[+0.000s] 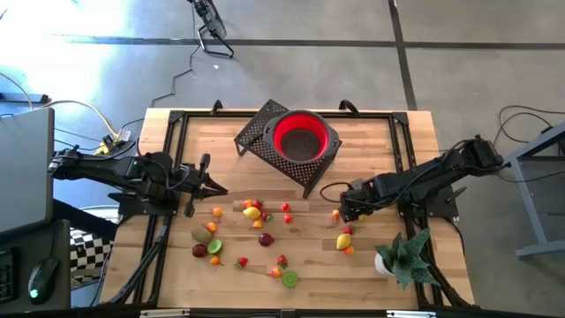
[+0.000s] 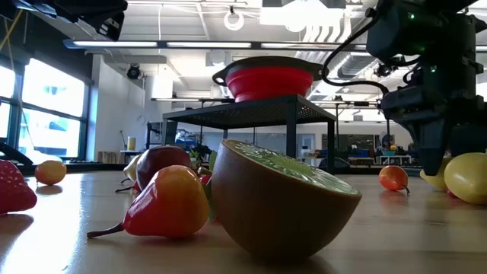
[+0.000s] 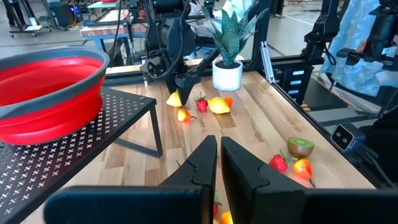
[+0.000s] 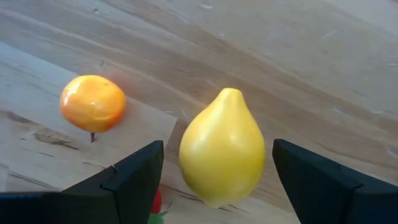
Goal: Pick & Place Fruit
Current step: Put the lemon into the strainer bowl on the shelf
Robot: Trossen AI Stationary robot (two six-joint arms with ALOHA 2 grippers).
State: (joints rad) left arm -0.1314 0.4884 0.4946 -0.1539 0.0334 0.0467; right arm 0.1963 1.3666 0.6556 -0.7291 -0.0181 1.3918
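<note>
My right gripper should close on the yellow lemon now, because its fingers reach down on either side of the lemon in the right wrist view.
Small toy fruits lie scattered on the wooden table [image 1: 309, 256]: a cluster [image 1: 256, 212] near the middle, a cut kiwi [image 2: 281, 198] and a red-orange pear [image 2: 167, 202] close to the low camera. My right gripper [image 1: 342, 212] is open and points down over a yellow lemon [image 4: 222, 146]. Its fingers [image 4: 134, 177] stand on either side of the lemon without touching it. A small orange fruit [image 4: 93, 104] lies beside it. My left gripper [image 1: 221, 189] is shut and hovers level at the table's left, pointing at the fruit cluster.
A red bowl [image 1: 281, 132] sits on a black perforated stand [image 1: 256, 132] at the table's far middle. A spiky green plant in a white pot [image 1: 402, 256] stands at the near right, close to my right arm. Another lemon [image 1: 344, 240] lies between plant and gripper.
</note>
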